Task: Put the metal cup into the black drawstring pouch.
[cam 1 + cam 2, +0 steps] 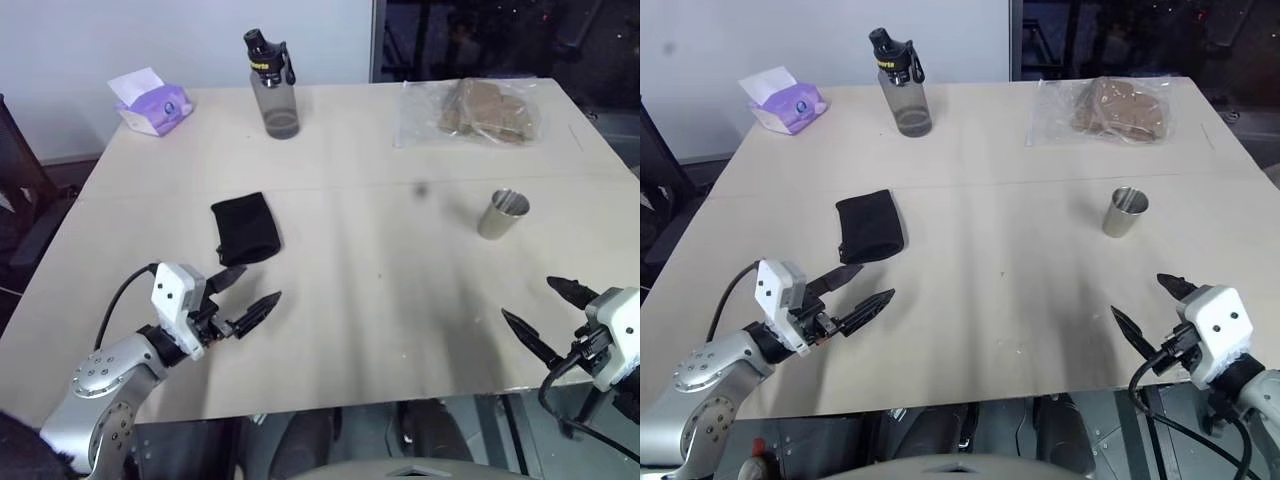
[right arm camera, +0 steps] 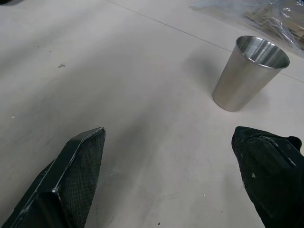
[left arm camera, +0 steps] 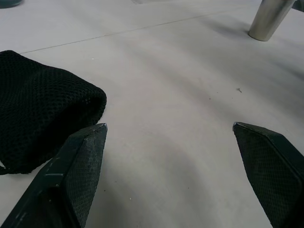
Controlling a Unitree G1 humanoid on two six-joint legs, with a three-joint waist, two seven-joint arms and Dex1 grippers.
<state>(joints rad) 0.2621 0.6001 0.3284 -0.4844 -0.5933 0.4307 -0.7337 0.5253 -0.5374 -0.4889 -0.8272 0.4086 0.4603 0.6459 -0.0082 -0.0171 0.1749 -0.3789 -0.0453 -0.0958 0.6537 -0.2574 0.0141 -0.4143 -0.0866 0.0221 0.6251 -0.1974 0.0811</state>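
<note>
The pouch is lying flat except at its opening, so my left gripper should next grab the raised edge point(image 3: 97, 97) of the pouch's opening.
The metal cup point(image 1: 502, 214) stands upright on the right half of the beige table point(image 1: 380, 300), its mouth facing up; the right wrist view shows the cup point(image 2: 249, 73) a short way ahead of that arm's fingers. The black drawstring pouch point(image 1: 245, 228) lies flat left of centre. My left gripper point(image 1: 250, 289) hovers open just in front of the pouch, nothing between its fingers point(image 3: 80, 166). My right gripper point(image 1: 541, 310) is open near the table's front right edge, well short of the cup.
A grey translucent bottle point(image 1: 273, 88) with a black cap stands at the back centre. A purple tissue pack point(image 1: 150, 103) sits at the back left, a clear plastic bag with brown contents point(image 1: 480, 110) at the back right. A dark chair point(image 1: 20, 200) is beside the left edge.
</note>
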